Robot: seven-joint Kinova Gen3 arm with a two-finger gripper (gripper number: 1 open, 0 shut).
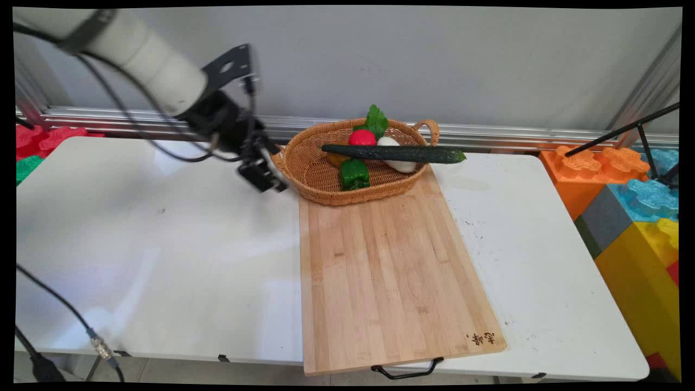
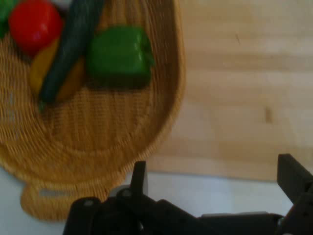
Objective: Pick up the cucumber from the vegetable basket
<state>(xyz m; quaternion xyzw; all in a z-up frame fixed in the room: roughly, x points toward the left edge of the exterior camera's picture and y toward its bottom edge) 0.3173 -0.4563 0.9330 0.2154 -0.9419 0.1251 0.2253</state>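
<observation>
I will next use my gripper to grab the long dark green cucumber by its middle (image 1: 394,153) and move the cucumber onto the cutting board (image 1: 391,273).
My black gripper (image 1: 266,178) hangs open just left of a wicker basket (image 1: 326,198), close to its left handle, with nothing between its fingers. In the hand view the gripper (image 2: 215,174) hovers over the table at the basket's (image 2: 98,147) rim. Across the basket lies a long dark cucumber (image 1: 391,153) (image 2: 68,44), its tip sticking out over the right rim. Under and around it are a green pepper (image 1: 354,174) (image 2: 120,56), a red tomato (image 1: 362,137) (image 2: 34,24), a yellow piece (image 2: 41,66), a white vegetable (image 1: 400,165) and a green leaf (image 1: 376,120).
A bamboo cutting board (image 1: 380,260) (image 2: 244,98) runs from under the basket to the table's near edge, with a black handle (image 1: 407,372) at its front. Big toy blocks (image 1: 635,206) are stacked right of the table, others (image 1: 32,146) at the far left. Cables hang from the arm.
</observation>
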